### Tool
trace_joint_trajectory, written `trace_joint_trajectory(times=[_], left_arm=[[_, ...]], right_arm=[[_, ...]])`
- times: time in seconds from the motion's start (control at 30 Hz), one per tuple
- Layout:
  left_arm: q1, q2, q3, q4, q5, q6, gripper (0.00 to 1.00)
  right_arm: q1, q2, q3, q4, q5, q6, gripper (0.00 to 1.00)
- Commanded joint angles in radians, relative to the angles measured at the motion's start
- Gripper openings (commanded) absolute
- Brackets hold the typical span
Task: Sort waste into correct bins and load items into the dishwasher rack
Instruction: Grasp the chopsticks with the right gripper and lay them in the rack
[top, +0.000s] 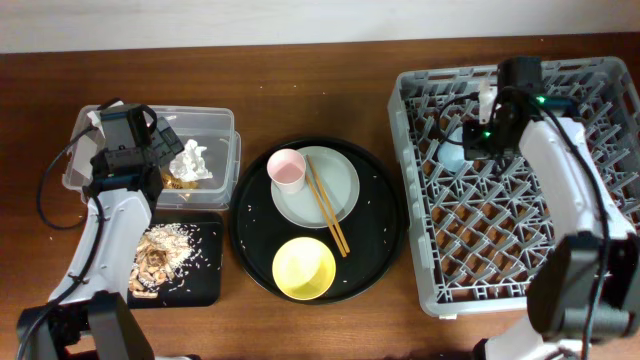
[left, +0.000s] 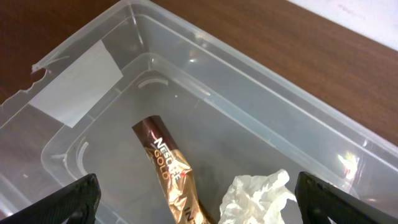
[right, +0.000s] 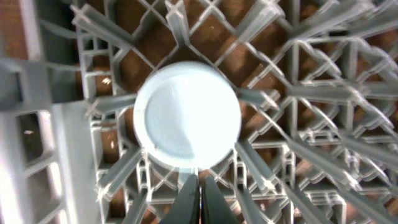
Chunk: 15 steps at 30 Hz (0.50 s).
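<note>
My right gripper will leave the cup in the rack if I lift it now, because its closed fingers are above the light-blue cup's edge (top: 452, 155) (right: 188, 117).
My left gripper (left: 196, 196) is open and empty over the clear tub (top: 222, 122), where the brown-gold wrapper (left: 171, 168) and white tissue (left: 255, 196) lie. The tissue also shows from overhead (top: 190, 160). Beige food scraps (top: 160, 255) lie in the small black tray (top: 205, 285). My right gripper (right: 199, 196) is shut and empty just above the light-blue cup (right: 186, 115), which sits upside down in the grey rack (top: 610, 190); the cup also shows from overhead (top: 450, 152). The pink cup (top: 287, 168) and chopsticks (top: 325, 205) rest on the grey-green plate (top: 345, 190), beside the yellow bowl (top: 304, 268).
The plate, pink cup, chopsticks and bowl sit on a large round black tray (top: 385, 230) between the tub and the rack. Small crumbs dot that tray. The table is brown wood (top: 300, 90).
</note>
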<state>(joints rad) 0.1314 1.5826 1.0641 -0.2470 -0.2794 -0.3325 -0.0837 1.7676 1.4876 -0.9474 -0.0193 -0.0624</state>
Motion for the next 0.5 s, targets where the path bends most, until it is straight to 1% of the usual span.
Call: trace_joint_trajectory(times=[0.0, 0.03, 0.07, 0.1, 0.17, 0.2, 0.23, 0.37, 0.43, 0.47], left_arm=[[0.003, 0.004, 0.007, 0.0, 0.003, 0.005, 0.99], [0.003, 0.004, 0.007, 0.0, 0.004, 0.005, 0.99], [0.003, 0.004, 0.007, 0.0, 0.003, 0.005, 0.99], [0.003, 0.004, 0.007, 0.0, 0.004, 0.005, 0.99], [0.003, 0.004, 0.007, 0.0, 0.004, 0.005, 0.99], [0.003, 0.004, 0.007, 0.0, 0.004, 0.005, 0.99], [0.003, 0.004, 0.007, 0.0, 0.004, 0.005, 0.99], [0.003, 0.004, 0.007, 0.0, 0.003, 0.005, 0.99], [0.003, 0.004, 0.007, 0.0, 0.003, 0.005, 0.99], [0.003, 0.004, 0.007, 0.0, 0.003, 0.005, 0.99]], right_arm=[[-0.001, -0.157, 0.024, -0.029, -0.151, 0.045, 0.07], [0.006, -0.212, 0.024, -0.081, -0.408, 0.017, 0.13], [0.023, -0.233, 0.024, -0.117, -0.535, -0.008, 0.19], [0.063, -0.246, 0.024, -0.161, -0.596, -0.016, 0.28], [0.152, -0.241, 0.023, -0.208, -0.598, -0.016, 0.35], [0.228, -0.24, 0.02, -0.212, -0.597, -0.016, 0.36], [0.309, -0.24, 0.02, -0.204, -0.513, -0.007, 0.36], [0.513, -0.209, 0.003, -0.197, -0.278, -0.008, 0.36], [0.587, -0.155, -0.013, -0.174, -0.226, -0.008, 0.36], [0.613, -0.101, -0.013, -0.14, -0.225, -0.008, 0.36]])
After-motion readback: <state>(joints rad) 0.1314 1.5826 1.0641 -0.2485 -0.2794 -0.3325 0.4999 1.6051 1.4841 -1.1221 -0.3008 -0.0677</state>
